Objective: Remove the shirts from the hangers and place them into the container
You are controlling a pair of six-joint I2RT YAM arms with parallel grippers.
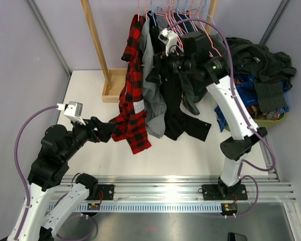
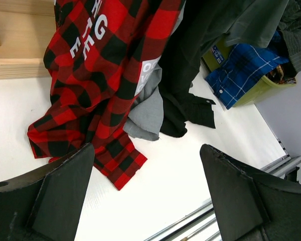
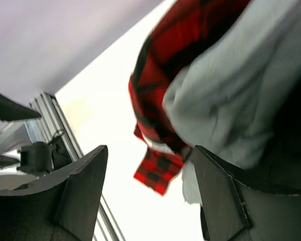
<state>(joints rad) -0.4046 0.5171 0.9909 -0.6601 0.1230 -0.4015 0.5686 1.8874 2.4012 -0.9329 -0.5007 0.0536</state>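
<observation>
The hanger should stay free to remove, so my right gripper needs to grab the black shirt [image 1: 175, 110] next by its hanging cloth edge [image 1: 167, 83] below the hanger.
Four shirts hang from the rail: a red-and-black plaid shirt [image 1: 133, 90], a grey shirt [image 1: 153, 95] and a black shirt [image 1: 175, 110], their tails reaching the table, and a dark grey-green one. Thin pink and light blue hangers [image 1: 175, 10] crowd the rail above. My left gripper [image 1: 108, 131] is open beside the plaid shirt's lower hem; in the left wrist view the left gripper [image 2: 148, 201] holds nothing, the plaid shirt [image 2: 100, 75] lying ahead. My right gripper [image 1: 158, 61] is raised against the hanging shirts and open; the right gripper [image 3: 150, 196] is empty, the grey shirt [image 3: 231, 100] by its right finger. The yellow-green container [image 1: 277, 119] stands at the right.
The container [image 2: 261, 90] is heaped with dark clothes [image 1: 261, 60] and a blue checked shirt [image 2: 241, 70]. A wooden rack post [image 1: 95, 40] and its base [image 1: 113, 85] stand at the back left. Metal rails [image 1: 180, 188] run along the near table edge.
</observation>
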